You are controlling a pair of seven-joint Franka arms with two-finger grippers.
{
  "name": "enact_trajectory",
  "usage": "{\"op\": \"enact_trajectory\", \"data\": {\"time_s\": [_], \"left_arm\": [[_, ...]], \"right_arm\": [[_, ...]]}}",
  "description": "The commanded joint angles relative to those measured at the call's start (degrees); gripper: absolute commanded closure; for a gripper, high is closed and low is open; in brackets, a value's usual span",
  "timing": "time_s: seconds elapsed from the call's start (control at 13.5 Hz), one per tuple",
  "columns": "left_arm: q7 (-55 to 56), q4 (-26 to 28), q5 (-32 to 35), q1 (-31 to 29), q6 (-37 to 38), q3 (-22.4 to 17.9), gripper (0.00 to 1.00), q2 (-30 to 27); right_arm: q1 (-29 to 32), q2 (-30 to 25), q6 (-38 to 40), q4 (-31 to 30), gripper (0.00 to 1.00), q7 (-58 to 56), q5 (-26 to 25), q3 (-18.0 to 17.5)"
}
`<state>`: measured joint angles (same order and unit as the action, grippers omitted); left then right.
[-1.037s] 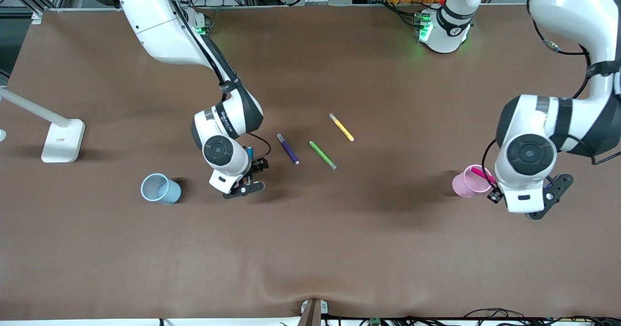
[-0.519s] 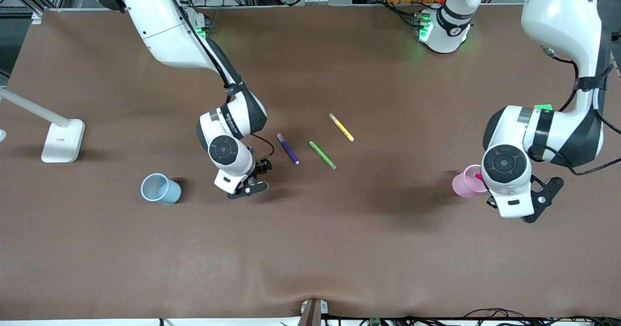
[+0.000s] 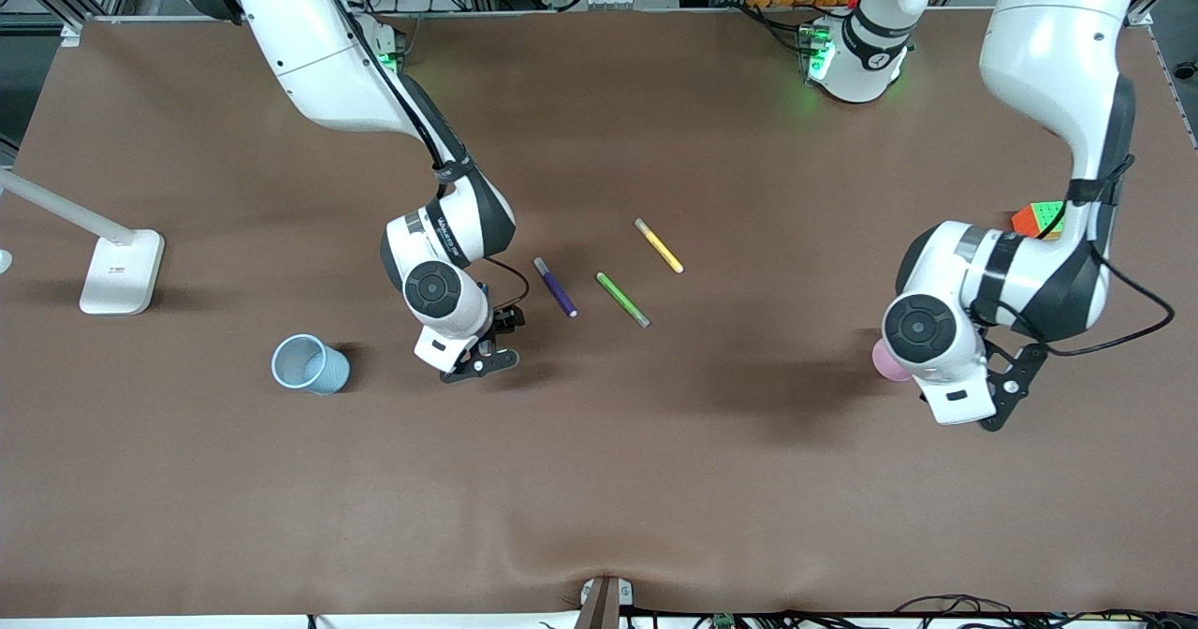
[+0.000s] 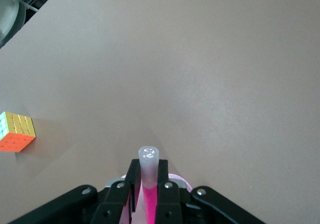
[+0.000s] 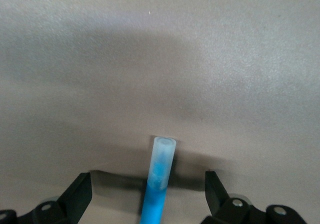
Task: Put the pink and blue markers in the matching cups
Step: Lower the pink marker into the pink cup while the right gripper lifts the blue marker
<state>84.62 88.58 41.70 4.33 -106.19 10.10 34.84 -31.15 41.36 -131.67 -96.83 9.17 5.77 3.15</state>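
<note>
My right gripper grabs the blue marker by its body just below the clear cap (image 5: 154,199) next, to place it in the blue cup.
My left gripper (image 4: 148,176) is shut on the pink marker (image 4: 150,194), whose pale end (image 4: 148,159) sticks out past the fingers. It hangs over the pink cup (image 3: 883,360); the cup's rim (image 4: 179,178) shows just under the fingers. The left wrist hides most of that cup in the front view. My right gripper (image 5: 148,180) stands open low over the table, with the blue marker (image 5: 159,184) lying between its fingers, untouched. In the front view this gripper (image 3: 482,356) is beside the blue cup (image 3: 309,365), toward the table's middle.
A purple marker (image 3: 555,286), a green marker (image 3: 622,299) and a yellow marker (image 3: 659,245) lie in the middle of the table. A colour cube (image 3: 1041,219) sits by the left arm's elbow. A white lamp base (image 3: 120,271) stands at the right arm's end.
The left arm has come down with the pink marker, and its wrist now covers most of the pink cup. The right gripper shifted slightly, still open.
</note>
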Motion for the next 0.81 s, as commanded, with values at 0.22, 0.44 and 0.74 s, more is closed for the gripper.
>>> {"op": "enact_trajectory", "data": {"time_s": [0.22,0.44,0.74], "left_arm": [[3.1,0.4,1.6,1.0,0.4,-0.1,1.0,0.8],[3.0,0.7,1.6,1.3,0.5,-0.2,0.94,1.1],[1.7,0.7,1.6,1.2,1.1,-0.1,0.16,1.0]], "right_arm": [[-0.8,-0.5,0.3,-0.9,0.39,0.7,0.5,0.5],[-0.8,-1.2,3.0,-0.8,1.0,0.6,0.5,0.5],[-1.4,-1.8,2.9,-0.4,1.0,0.5,0.3,0.6]]}}
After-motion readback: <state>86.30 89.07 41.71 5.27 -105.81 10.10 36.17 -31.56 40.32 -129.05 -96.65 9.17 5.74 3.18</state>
